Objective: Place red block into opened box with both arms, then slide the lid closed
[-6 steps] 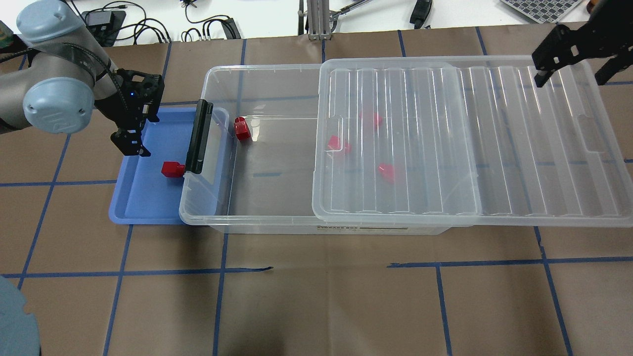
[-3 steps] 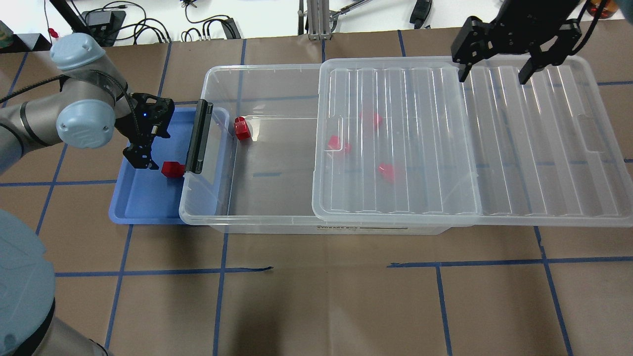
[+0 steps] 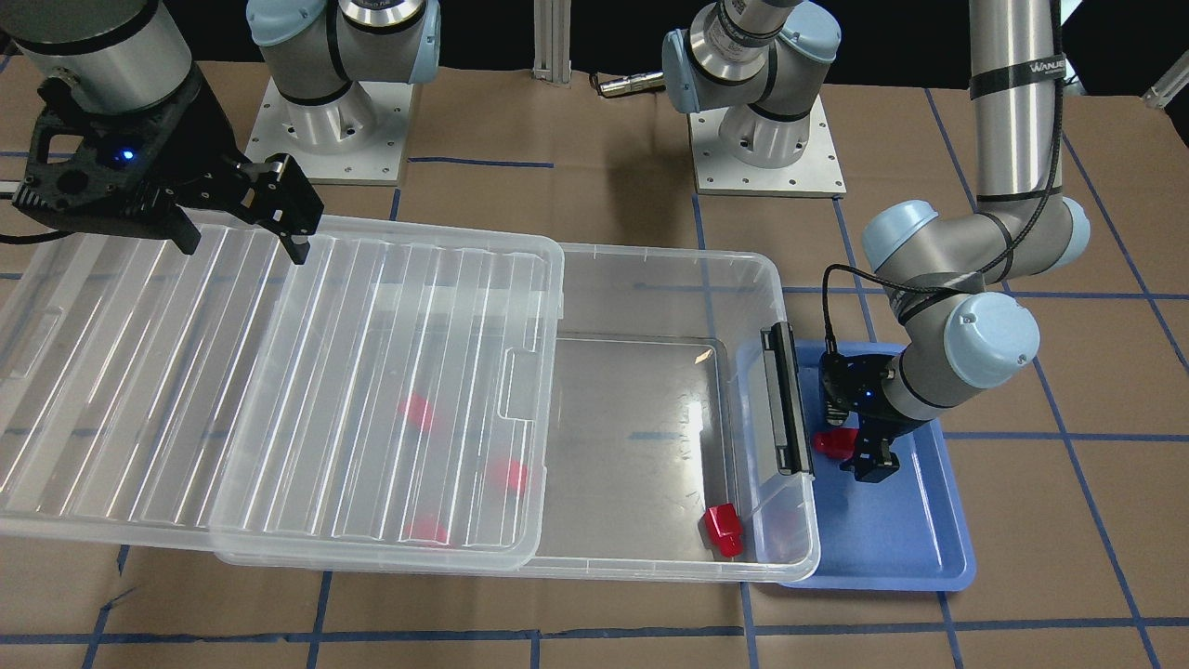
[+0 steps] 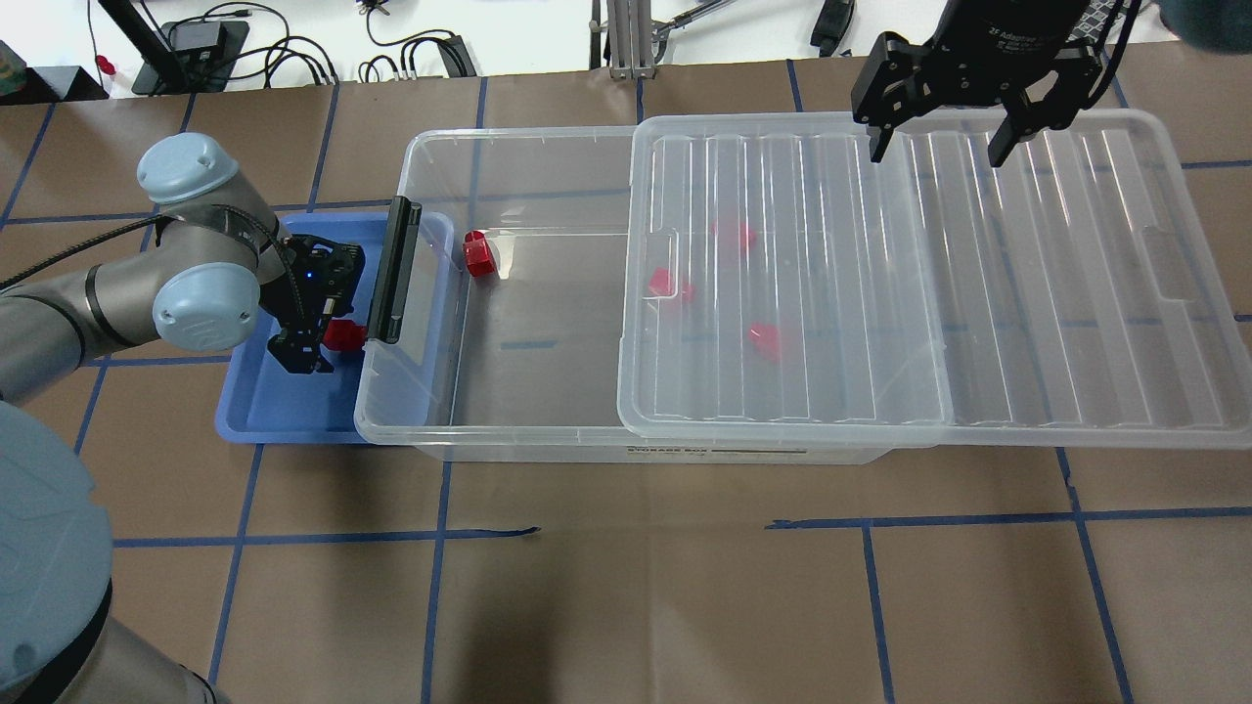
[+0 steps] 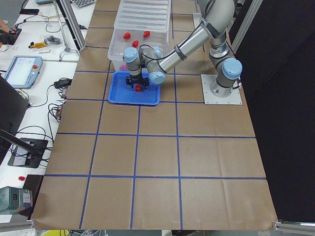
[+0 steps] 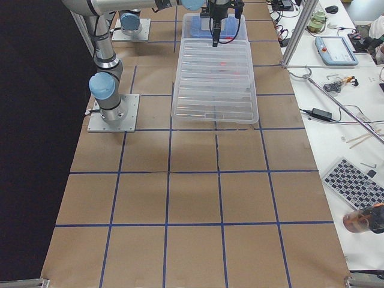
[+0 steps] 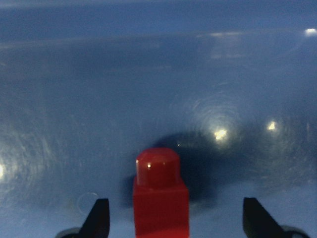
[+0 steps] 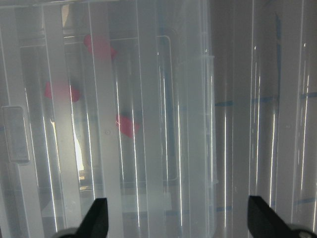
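Observation:
My left gripper grabs the red block by its square body next, to place it into the opened box.
A red block lies in the blue tray, next to the box's black latch. My left gripper is low over it and open. In the left wrist view the red block stands between the two spread fingertips. The clear box holds one red block in its uncovered part and three more under the lid. The lid covers the box's right half and overhangs to the right. My right gripper hangs open above the lid's far edge, holding nothing.
The blue tray sits partly under the box's latch end. Both arm bases are bolted to the brown paper-covered table with blue tape lines. Cables and equipment lie on the white bench beyond the table.
My left gripper moved down and toward the box, and now straddles the red block in the tray. The right gripper moved leftwards along the lid's far edge. Box, lid and blocks have not moved.

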